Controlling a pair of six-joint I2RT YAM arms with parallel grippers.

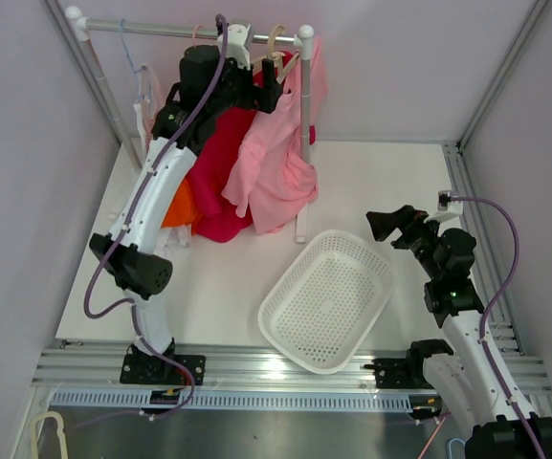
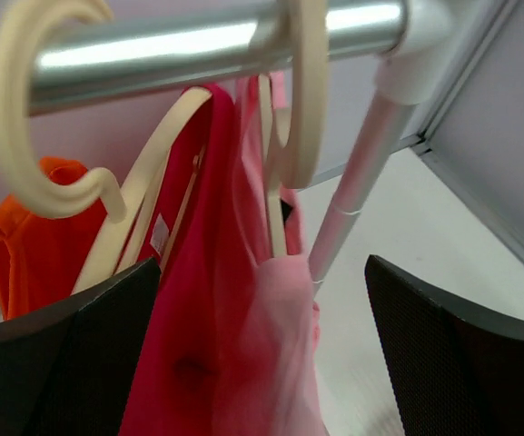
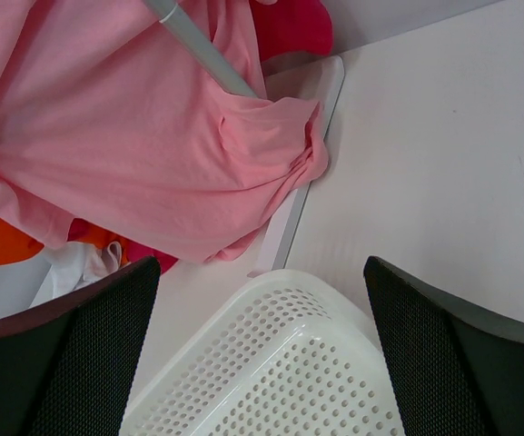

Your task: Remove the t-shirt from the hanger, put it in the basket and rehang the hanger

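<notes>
The robot's left gripper will next grab the cream hanger (image 1: 276,61) just below the hanger's hook, so the hanger's arms stay clear for taking off the pink t-shirt (image 1: 277,167).
A pink t-shirt (image 1: 277,167) hangs from a cream hanger (image 1: 277,43) at the right end of the rail, next to a red t-shirt (image 1: 220,163). My left gripper (image 1: 266,84) is up at the rail and open. In the left wrist view its fingers (image 2: 461,363) stand wide on either side of the pink t-shirt (image 2: 284,354) and red t-shirt (image 2: 193,300), just below the hanger's hook (image 2: 305,100), gripping nothing. My right gripper (image 1: 388,228) hovers open and holds nothing, over the far rim of the basket, with the pink t-shirt's hem (image 3: 153,136) ahead of it.
A white perforated basket (image 1: 274,311) sits on the table at front centre. The rack's rail (image 1: 161,31) and right upright post (image 1: 304,124) frame the clothes. An orange garment (image 1: 182,206) hangs left of the red one, on a pink hanger. Walls enclose three sides.
</notes>
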